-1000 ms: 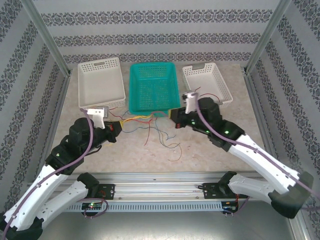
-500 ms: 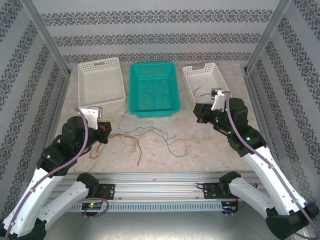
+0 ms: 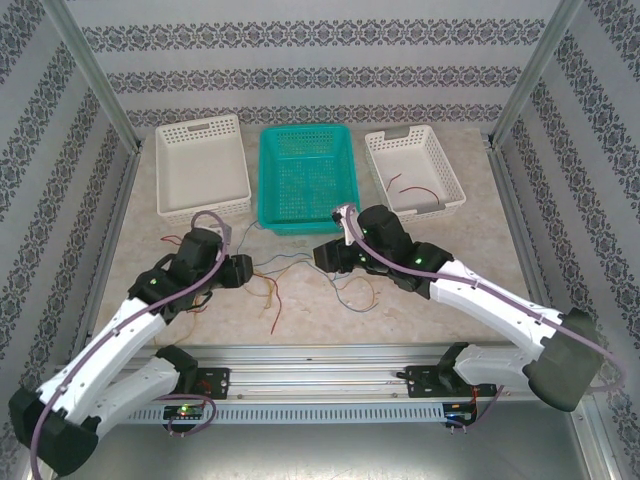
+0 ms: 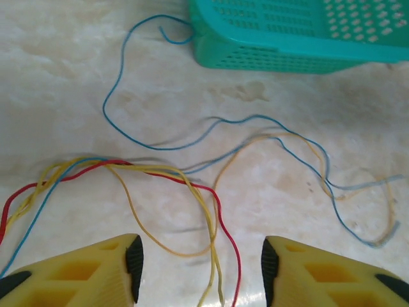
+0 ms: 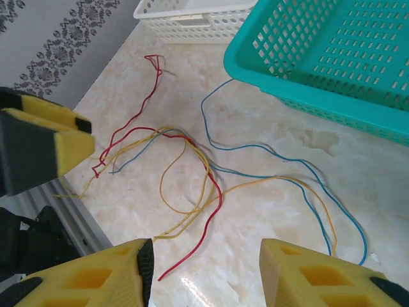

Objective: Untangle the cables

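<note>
The blue cable [image 4: 115, 121] nearest the teal basket lies clear of the bundle of red and yellow cables, so my left gripper should next grab it by its loop near the teal basket corner.
The cables [image 3: 290, 268] lie tangled on the marble table between my two grippers, just in front of the teal basket [image 3: 305, 180]. In the left wrist view, red [image 4: 220, 211] and yellow [image 4: 192, 185] strands run between the open fingers of my left gripper [image 4: 201, 268], loose on the table. A blue strand [image 4: 115, 121] loops up to the basket corner. My right gripper [image 5: 204, 268] stands open over bare table, with the red end [image 5: 214, 198] and yellow loop [image 5: 169, 198] just ahead of it. From above, the left gripper [image 3: 240, 268] and right gripper [image 3: 322, 255] face each other.
A white basket [image 3: 200, 165] stands back left. Another white basket [image 3: 413, 165] back right holds a single red cable [image 3: 410, 185]. An aluminium rail [image 3: 320, 355] runs along the near edge. The left gripper's yellow finger [image 5: 38, 147] appears close by in the right wrist view.
Both arms have come down over the cable tangle. Both grippers have gone from shut to open.
</note>
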Robot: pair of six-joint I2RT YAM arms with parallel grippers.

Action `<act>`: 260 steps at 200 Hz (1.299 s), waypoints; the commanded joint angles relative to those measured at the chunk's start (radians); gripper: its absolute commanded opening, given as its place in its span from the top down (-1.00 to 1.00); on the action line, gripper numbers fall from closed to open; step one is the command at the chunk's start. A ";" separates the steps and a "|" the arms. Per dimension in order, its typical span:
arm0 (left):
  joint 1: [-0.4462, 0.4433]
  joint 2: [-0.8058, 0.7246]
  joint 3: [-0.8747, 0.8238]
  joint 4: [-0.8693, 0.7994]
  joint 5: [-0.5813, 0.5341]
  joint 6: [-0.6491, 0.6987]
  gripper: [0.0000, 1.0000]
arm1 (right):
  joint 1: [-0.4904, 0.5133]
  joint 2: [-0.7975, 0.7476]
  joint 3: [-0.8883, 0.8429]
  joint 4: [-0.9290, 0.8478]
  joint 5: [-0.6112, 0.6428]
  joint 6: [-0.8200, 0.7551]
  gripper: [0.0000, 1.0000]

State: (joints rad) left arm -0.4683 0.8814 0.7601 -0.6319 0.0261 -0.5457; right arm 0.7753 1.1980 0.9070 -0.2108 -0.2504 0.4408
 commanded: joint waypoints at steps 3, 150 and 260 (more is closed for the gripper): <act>0.026 0.095 -0.013 0.139 -0.123 -0.037 -0.12 | 0.009 -0.032 -0.025 0.094 0.015 0.008 0.01; 0.214 0.796 0.111 0.587 -0.060 -0.001 0.42 | 0.015 -0.346 -0.125 0.018 0.040 -0.040 -0.13; 0.213 0.466 0.039 0.368 0.000 -0.037 1.00 | 0.015 -0.367 -0.135 0.029 0.028 -0.020 -0.14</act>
State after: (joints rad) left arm -0.2600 1.5005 0.8089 -0.1379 -0.0036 -0.5610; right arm 0.7773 0.8494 0.7822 -0.1932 -0.2249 0.4152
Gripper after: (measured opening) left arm 0.047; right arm 0.571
